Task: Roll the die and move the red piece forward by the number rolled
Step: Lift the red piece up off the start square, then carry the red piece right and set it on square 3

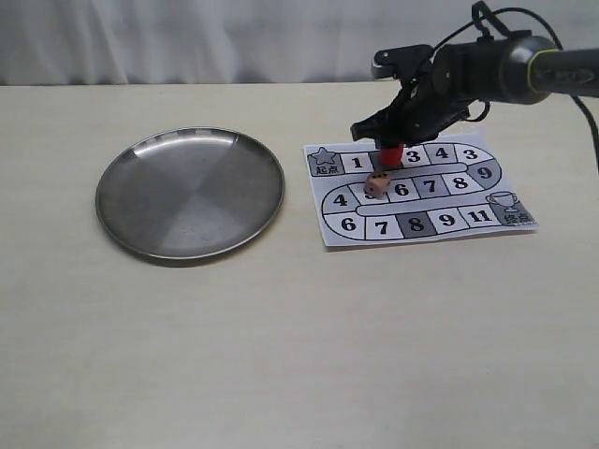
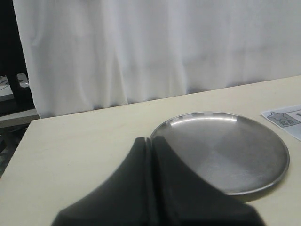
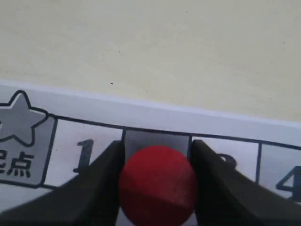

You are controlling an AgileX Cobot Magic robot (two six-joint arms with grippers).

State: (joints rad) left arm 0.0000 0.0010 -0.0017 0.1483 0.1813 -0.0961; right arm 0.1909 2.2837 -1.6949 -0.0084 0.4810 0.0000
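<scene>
The red piece (image 1: 389, 154) is covering the grey square, short of the next white square (image 1: 414, 156). My right gripper should move the red piece to the next white square before it releases the piece.
The red piece (image 1: 389, 154) stands on the grey square between 1 and 3 of the paper game board (image 1: 421, 229). My right gripper (image 1: 389, 150) is shut on it; in the right wrist view its black fingers (image 3: 101, 179) press both sides of the red piece (image 3: 157, 183). The die (image 1: 376, 185), a small tan cube with dark pips, lies on the board just in front of the red piece. My left gripper (image 2: 151, 141) is shut and holds nothing, held back well away from the metal plate.
A round metal plate (image 1: 150, 178) lies left of the board. The board's start star (image 1: 324, 157) is at its far left corner and the trophy square (image 1: 505, 201) at the right. A white curtain hangs behind the table.
</scene>
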